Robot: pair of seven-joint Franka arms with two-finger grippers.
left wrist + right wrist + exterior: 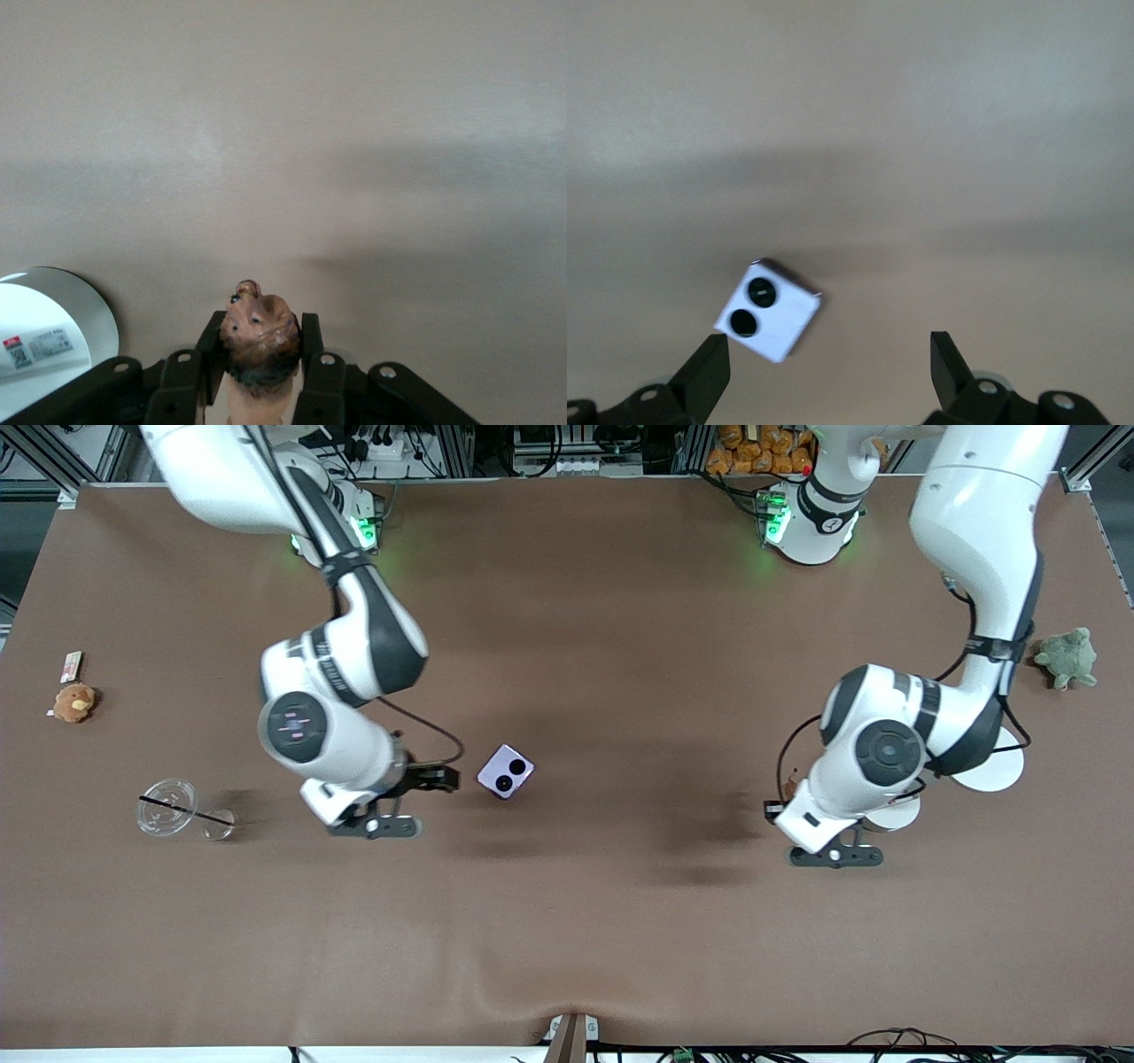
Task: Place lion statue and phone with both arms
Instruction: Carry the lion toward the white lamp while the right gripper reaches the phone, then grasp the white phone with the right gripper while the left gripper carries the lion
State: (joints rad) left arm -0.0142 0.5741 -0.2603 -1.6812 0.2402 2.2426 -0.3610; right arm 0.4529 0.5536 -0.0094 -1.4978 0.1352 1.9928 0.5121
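The lion statue (788,783) is hanging above the table beside the white disc, so the robot's left gripper needs to keep holding the statue and carry it about 9 cm across, toward the disc, and about 6 cm down before it lets go.
The phone (506,771), pale lavender with two black camera circles, lies flat on the brown table near its middle. My right gripper (446,778) is open and empty, well above the table and off from the phone on the side toward the right arm's end. In the right wrist view the phone (768,310) lies just past one fingertip (709,367) of the right gripper (828,359), not between the jaws. My left gripper (787,793) is shut on the lion statue (788,783) over the table's left-arm end. In the left wrist view the brown, dark-maned statue (259,336) sits gripped in the left gripper (260,341).
A round brown-orange plush toy (74,702) and a small card (71,666) lie at the right arm's end. A clear glass with a straw (168,808) lies near there. A green plush turtle (1067,657) and white discs (990,769) lie at the left arm's end.
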